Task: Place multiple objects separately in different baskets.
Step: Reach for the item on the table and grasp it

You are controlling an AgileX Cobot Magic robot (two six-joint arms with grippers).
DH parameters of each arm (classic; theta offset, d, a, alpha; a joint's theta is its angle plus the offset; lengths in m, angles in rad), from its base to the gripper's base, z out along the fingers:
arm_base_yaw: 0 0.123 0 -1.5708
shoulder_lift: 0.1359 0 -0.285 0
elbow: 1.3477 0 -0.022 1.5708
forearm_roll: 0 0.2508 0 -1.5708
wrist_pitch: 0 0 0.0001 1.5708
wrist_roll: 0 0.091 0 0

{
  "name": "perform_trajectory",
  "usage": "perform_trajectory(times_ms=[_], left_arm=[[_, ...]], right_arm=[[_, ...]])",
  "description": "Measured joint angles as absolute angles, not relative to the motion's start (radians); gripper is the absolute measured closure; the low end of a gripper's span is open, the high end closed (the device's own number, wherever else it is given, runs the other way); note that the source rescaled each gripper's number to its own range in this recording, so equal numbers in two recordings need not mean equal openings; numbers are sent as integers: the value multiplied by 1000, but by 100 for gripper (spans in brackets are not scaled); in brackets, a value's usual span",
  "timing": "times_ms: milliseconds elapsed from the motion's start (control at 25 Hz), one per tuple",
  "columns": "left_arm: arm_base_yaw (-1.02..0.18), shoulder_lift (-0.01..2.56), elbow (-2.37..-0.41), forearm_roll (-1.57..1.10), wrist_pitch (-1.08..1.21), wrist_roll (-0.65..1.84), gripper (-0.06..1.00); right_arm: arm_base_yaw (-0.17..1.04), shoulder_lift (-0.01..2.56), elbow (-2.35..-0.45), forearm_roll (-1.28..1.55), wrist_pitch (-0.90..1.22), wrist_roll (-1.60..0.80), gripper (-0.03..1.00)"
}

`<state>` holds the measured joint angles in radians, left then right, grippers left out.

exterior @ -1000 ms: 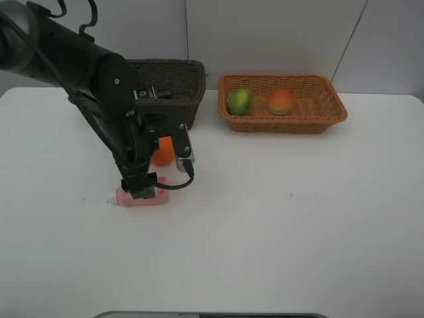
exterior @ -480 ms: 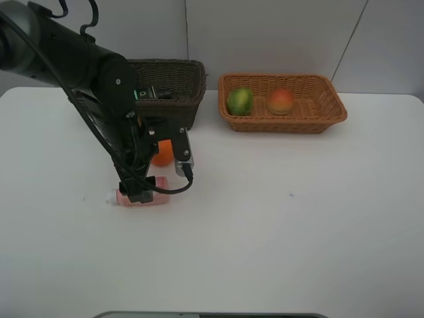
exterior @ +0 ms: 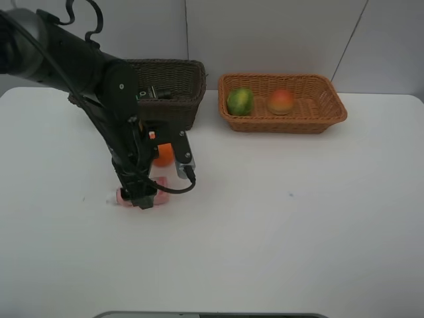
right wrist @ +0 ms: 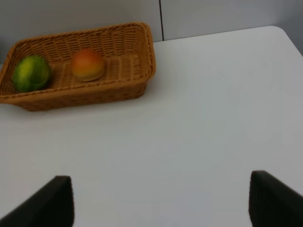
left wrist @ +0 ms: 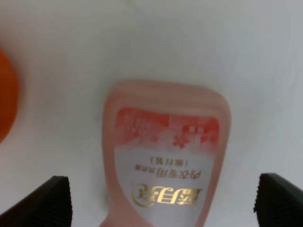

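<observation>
My left gripper's fingers are above the pink bottle in the left wrist view, with white table showing between them. It is too early to close, so the gripper lowers first.
A small pink bottle (exterior: 123, 196) lies on its side on the white table, mostly hidden under my left gripper (exterior: 140, 199). In the left wrist view the pink bottle (left wrist: 165, 161) lies between the two dark fingertips (left wrist: 47, 198), and the left gripper (left wrist: 163, 201) is open with a gap on each side. An orange (exterior: 163, 154) sits just behind it. The light basket (exterior: 331, 99) holds a green fruit (exterior: 240, 101) and a peach-like fruit (exterior: 281, 101). My right gripper (right wrist: 163, 201) is open over bare table, with nothing between its fingers.
The dark brown basket (exterior: 165, 63) stands behind my left arm, with a dark item inside it partly hidden. The right wrist view shows the light basket (right wrist: 147, 52) with the green fruit (right wrist: 31, 73) and peach-like fruit (right wrist: 88, 64). The orange (left wrist: 7, 109) shows beside the bottle.
My left gripper has come down a little over the pink bottle and its jaws have widened slightly. The bottle, the orange and the baskets have stayed put.
</observation>
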<state>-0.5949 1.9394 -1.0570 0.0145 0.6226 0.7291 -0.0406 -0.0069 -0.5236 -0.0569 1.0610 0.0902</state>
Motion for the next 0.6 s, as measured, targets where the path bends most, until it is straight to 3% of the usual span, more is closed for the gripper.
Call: perform_trajectory(times_ms=[600], left_arm=[[-595,1989,-1057,18,579,728,-5]], right_arm=[[-41,-7,-524,-57,1061,90,49]])
